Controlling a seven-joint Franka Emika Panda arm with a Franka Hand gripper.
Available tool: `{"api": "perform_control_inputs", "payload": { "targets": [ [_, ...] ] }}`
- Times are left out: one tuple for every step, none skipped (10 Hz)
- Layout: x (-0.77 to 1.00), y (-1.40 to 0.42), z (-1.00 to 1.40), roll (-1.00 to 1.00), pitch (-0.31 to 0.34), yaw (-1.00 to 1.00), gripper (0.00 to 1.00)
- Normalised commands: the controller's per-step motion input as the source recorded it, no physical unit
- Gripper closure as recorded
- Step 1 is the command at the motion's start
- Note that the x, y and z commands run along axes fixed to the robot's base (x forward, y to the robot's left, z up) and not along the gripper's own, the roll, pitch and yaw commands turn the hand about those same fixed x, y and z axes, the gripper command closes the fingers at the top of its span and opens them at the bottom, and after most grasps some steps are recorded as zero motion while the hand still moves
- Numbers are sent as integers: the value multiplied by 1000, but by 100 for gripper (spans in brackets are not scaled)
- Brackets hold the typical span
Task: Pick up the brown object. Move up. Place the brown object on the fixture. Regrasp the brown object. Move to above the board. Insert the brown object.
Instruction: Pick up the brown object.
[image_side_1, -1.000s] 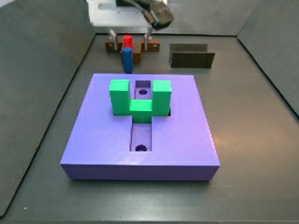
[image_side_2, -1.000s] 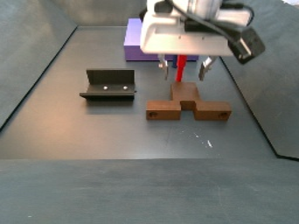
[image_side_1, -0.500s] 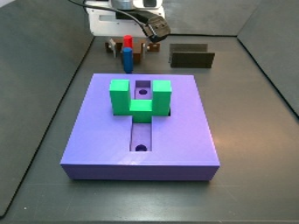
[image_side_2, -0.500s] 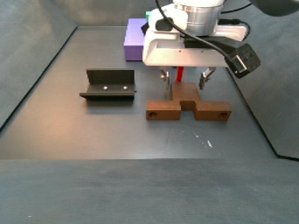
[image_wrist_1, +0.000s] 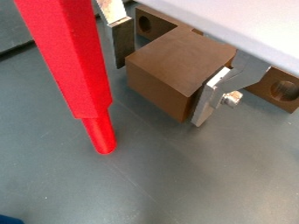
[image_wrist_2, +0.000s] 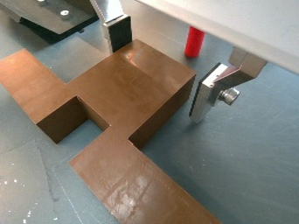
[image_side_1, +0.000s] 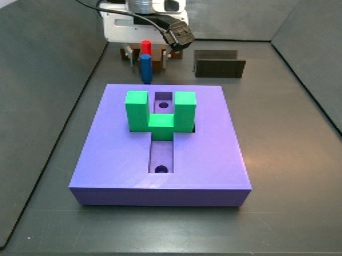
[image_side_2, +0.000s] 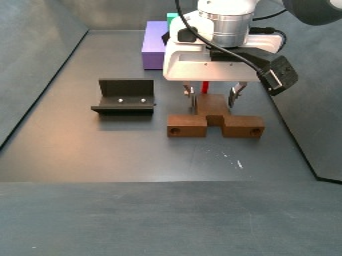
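I will lift the brown object onto the fixture, so next I should grab it with my gripper by its middle stem (image_wrist_1: 170, 70).
The brown object (image_side_2: 214, 125) lies flat on the dark floor, its middle stem pointing away from its cross arms. In both wrist views its stem end (image_wrist_1: 176, 74) (image_wrist_2: 117, 96) sits between my fingers. My gripper (image_side_2: 213, 100) is low over it and open. One finger (image_wrist_2: 117, 33) and its opposite (image_wrist_2: 208, 92) stand on either side of the stem with small gaps. The fixture (image_side_2: 123, 98) stands apart to one side. The purple board (image_side_1: 160, 140) carries the green U-shaped block (image_side_1: 162, 110). In that side view my gripper (image_side_1: 150, 55) is behind the board.
A blue peg and a red peg stand upright close beside the gripper; the red one shows in both wrist views (image_wrist_1: 73, 61) (image_wrist_2: 194, 41). The fixture also shows in a side view (image_side_1: 219, 66). Dark walls enclose the floor.
My gripper has come down over the brown object, so the open fingers now straddle its stem. The brown object, pegs, fixture and board have not moved.
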Motion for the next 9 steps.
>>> {"api": "perform_control_inputs", "payload": {
  "targets": [
    [0,0,-29,0,0,0,0],
    [0,0,-34,0,0,0,0],
    [0,0,-46,0,0,97,0],
    [0,0,-57,0,0,137,0],
    [0,0,0,0,0,60,0],
    [0,0,0,0,0,0,0],
    [0,0,0,0,0,0,100],
    [0,0,0,0,0,0,100],
    [0,0,0,0,0,0,100]
  ]
}}
